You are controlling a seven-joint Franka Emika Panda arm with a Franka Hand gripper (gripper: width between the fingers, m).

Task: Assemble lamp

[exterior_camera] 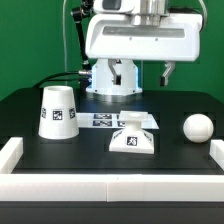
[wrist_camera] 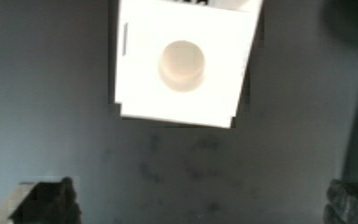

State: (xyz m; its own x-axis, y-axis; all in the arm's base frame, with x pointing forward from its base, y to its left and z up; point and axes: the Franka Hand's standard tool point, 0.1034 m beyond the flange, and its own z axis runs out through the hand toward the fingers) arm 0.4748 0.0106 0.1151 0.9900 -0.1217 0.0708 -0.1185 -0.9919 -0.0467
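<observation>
The lamp base's oval socket hole has to stay free for the bulb (exterior_camera: 197, 127), so I need to grab the lamp base next by its two opposite sides (exterior_camera: 133, 116).
The white sloped lamp base (exterior_camera: 133, 140) sits on the black table near the middle front. In the wrist view the base (wrist_camera: 185, 65) is seen from above, with its oval socket hole showing. The cup-like shade (exterior_camera: 58, 111) stands at the exterior view's left. The ball-shaped bulb (exterior_camera: 197, 127) lies at the exterior view's right. My gripper (exterior_camera: 142, 72) hangs high above the table behind the base. It is open and empty, and its dark fingertips (wrist_camera: 51, 200) stand wide apart at the frame's edges over bare table.
The marker board (exterior_camera: 128, 120) lies flat just behind the base. A white raised border (exterior_camera: 12, 152) runs along the table's front and sides. The arm's white pedestal (exterior_camera: 113, 82) stands at the back.
</observation>
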